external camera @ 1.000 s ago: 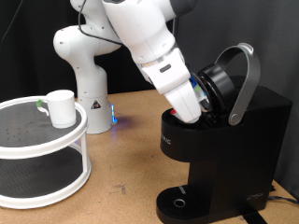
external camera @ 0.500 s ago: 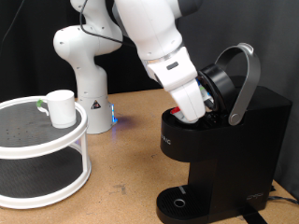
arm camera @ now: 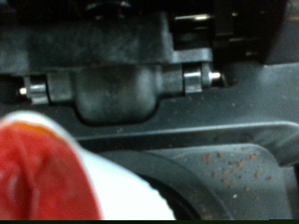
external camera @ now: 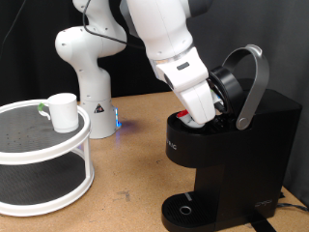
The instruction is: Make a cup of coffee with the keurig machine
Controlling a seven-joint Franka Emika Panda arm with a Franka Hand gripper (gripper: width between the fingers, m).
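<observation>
The white pod with its red top sits low in the open brew chamber, so it is time for my gripper to open now.
The black keurig machine (external camera: 241,164) stands at the exterior view's right with its silver-handled lid (external camera: 253,82) raised. My gripper (external camera: 203,118) reaches down into the open brew chamber, shut on a small white pod with a red top (arm camera: 47,173); a bit of red shows at the fingertips. In the wrist view the pod fills the near corner, blurred, over the dark chamber floor (arm camera: 220,173) flecked with grounds. The white cup (external camera: 63,111) stands upright on the top tier of a round rack at the exterior view's left, far from the gripper.
The white two-tier round rack (external camera: 43,159) fills the exterior view's lower left. The arm's white base (external camera: 87,77) stands behind it with a blue light (external camera: 118,121). The machine's round drip tray (external camera: 186,210) sits at the bottom, with nothing on it. The brown tabletop (external camera: 135,164) lies between.
The arm has shifted a little towards the exterior view's right, bringing the gripper and pod further over the open chamber. The cup and the lid have not moved.
</observation>
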